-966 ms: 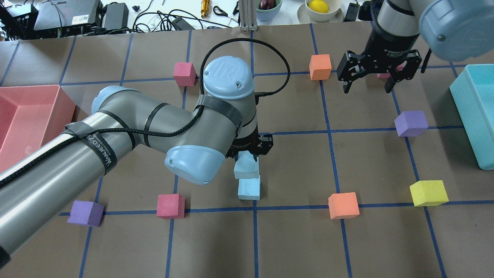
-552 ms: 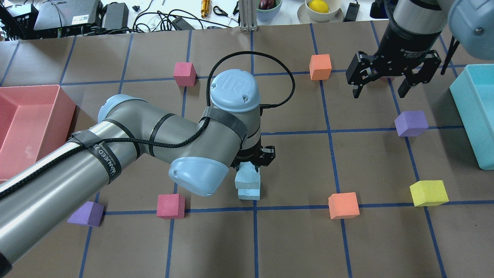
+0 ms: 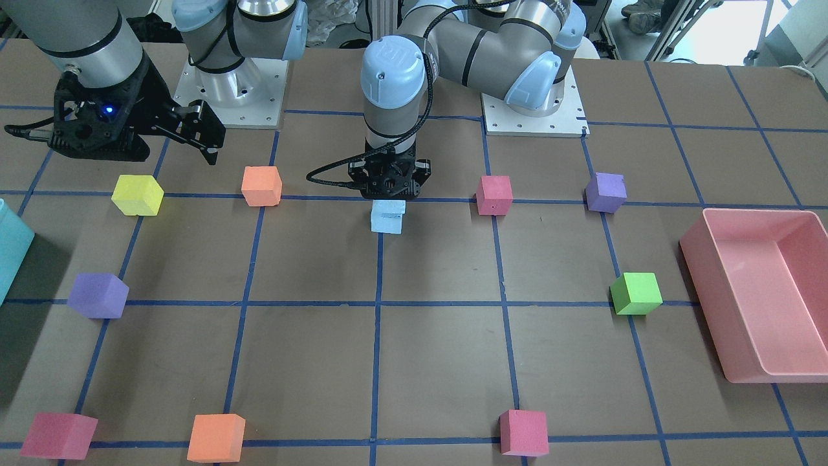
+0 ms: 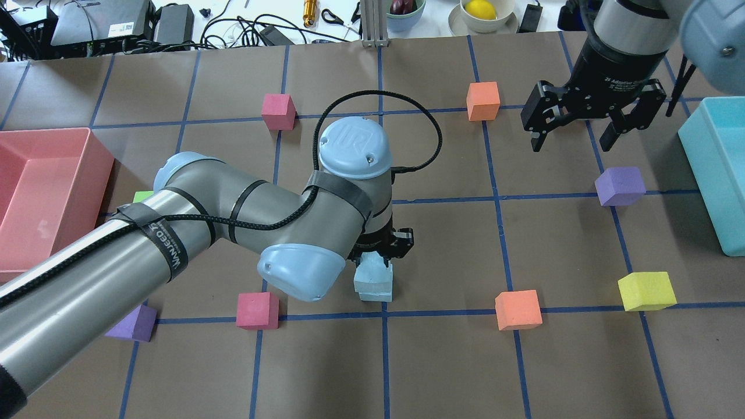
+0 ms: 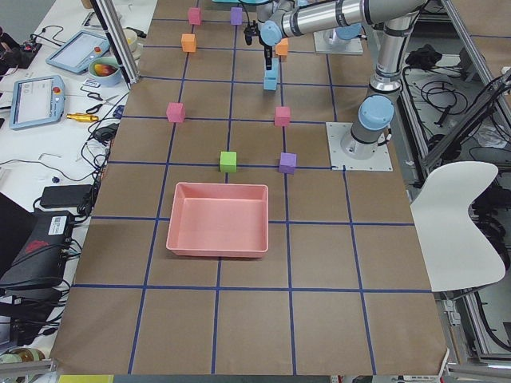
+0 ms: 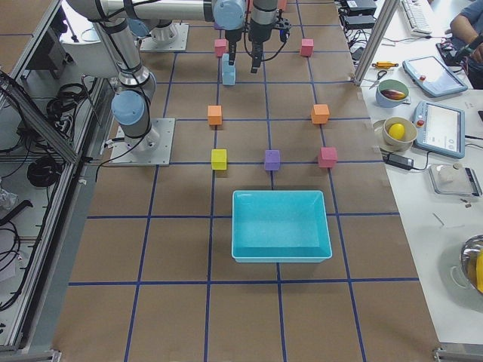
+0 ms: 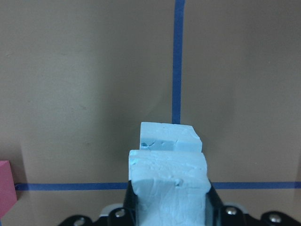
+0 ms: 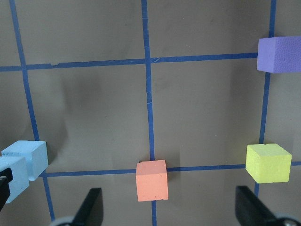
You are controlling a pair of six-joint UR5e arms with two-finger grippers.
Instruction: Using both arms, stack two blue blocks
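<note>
My left gripper opens now, since the held block (image 7: 169, 183) sits over the lower blue block (image 7: 169, 135), so the held block would rest stacked.
My left gripper (image 4: 379, 256) is shut on one pale blue block (image 4: 372, 272) and holds it right above the second blue block (image 4: 376, 294), which stands on the table. The two are nearly in line; I cannot tell whether they touch. In the left wrist view the held block (image 7: 167, 186) fills the jaws and the lower block (image 7: 169, 136) shows just beyond it. The front view shows the pair (image 3: 387, 217) under the left gripper (image 3: 389, 188). My right gripper (image 4: 582, 132) is open and empty, high at the far right.
A pink bin (image 4: 35, 192) stands at the left edge and a turquoise bin (image 4: 713, 169) at the right edge. Pink (image 4: 257, 310), orange (image 4: 518, 309), yellow (image 4: 646, 291) and purple (image 4: 620, 186) cubes lie around the blue blocks.
My left gripper has carried the held blue block toward the near side and down, over the lower blue block. My right gripper has drawn back to the right, still open.
</note>
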